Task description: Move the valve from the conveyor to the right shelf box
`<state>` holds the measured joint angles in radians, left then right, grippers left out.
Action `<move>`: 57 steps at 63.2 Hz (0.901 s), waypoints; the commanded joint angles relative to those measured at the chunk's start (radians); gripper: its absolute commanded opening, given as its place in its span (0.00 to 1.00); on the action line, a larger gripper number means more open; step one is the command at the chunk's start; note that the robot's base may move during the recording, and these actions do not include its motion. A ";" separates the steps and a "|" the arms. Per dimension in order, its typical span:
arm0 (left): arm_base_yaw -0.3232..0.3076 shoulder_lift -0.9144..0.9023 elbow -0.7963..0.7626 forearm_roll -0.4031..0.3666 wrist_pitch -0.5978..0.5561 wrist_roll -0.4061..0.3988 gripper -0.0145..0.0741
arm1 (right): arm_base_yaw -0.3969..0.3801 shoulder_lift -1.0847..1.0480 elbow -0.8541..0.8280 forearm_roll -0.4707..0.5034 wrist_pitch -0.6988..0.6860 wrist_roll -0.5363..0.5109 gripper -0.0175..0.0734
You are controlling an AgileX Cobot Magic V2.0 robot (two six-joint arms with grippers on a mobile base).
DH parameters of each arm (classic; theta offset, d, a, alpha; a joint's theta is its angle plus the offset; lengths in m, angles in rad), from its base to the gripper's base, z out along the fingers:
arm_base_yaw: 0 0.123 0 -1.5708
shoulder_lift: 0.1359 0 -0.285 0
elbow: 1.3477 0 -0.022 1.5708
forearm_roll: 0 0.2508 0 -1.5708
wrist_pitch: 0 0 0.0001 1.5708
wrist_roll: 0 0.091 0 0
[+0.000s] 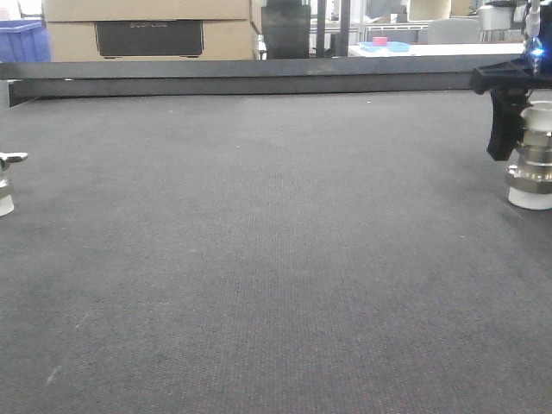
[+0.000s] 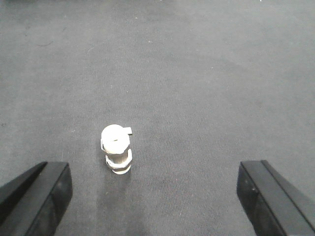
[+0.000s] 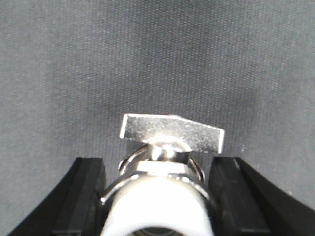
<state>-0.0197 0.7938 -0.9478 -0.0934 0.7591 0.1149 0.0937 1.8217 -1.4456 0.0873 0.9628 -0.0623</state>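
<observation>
The second valve should go to the shelf box with its wing handle point(image 1: 13, 158) free, so my left gripper will next grip it by its silvery body point(image 1: 4, 187).
A silvery valve point(image 1: 532, 168) with white caps stands upright on the dark grey conveyor belt point(image 1: 276, 259) at the far right. My right gripper point(image 1: 509, 112) is down around it. In the right wrist view the valve point(image 3: 162, 172) fills the space between the black fingers point(image 3: 86, 191), which press on its sides, with its wing handle pointing away; the right gripper point(image 3: 156, 167) is shut on it. A second valve point(image 2: 116, 150) stands upright on the belt ahead of my open, empty left gripper point(image 2: 151, 174), nearer its left finger. That valve shows at the front view's left edge point(image 1: 5, 181).
A black edge rail point(image 1: 259, 73) runs along the belt's far side. Behind it stand a cardboard box point(image 1: 147, 30), a blue crate point(image 1: 21, 39) and a white table with a blue tray point(image 1: 384, 45).
</observation>
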 commanded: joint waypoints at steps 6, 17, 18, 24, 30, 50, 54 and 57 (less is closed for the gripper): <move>-0.003 0.094 -0.104 0.035 0.129 -0.003 0.82 | 0.000 -0.146 -0.009 -0.003 -0.009 -0.009 0.02; -0.003 0.264 -0.258 0.084 0.272 -0.004 0.82 | 0.000 -0.282 0.001 -0.003 0.006 -0.009 0.02; -0.003 0.279 -0.271 0.093 0.282 -0.008 0.82 | 0.000 -0.292 0.004 -0.003 0.006 -0.009 0.02; -0.003 0.387 -0.352 0.133 0.354 -0.026 0.82 | 0.000 -0.344 0.021 -0.003 0.008 -0.009 0.02; -0.003 0.501 -0.427 0.155 0.418 -0.041 0.82 | 0.000 -0.380 0.044 -0.003 0.008 -0.009 0.02; 0.054 0.814 -0.603 0.134 0.462 -0.046 0.82 | 0.000 -0.390 0.064 0.005 0.006 -0.009 0.02; 0.071 0.860 -0.614 0.107 0.453 -0.034 0.82 | 0.000 -0.390 0.064 0.005 0.006 -0.009 0.02; 0.076 0.880 -0.615 0.086 0.451 -0.009 0.82 | 0.000 -0.390 0.064 0.005 0.004 -0.009 0.02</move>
<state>0.0414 1.6372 -1.5455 0.0307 1.2148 0.0817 0.0937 1.4496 -1.3764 0.0906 1.0071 -0.0623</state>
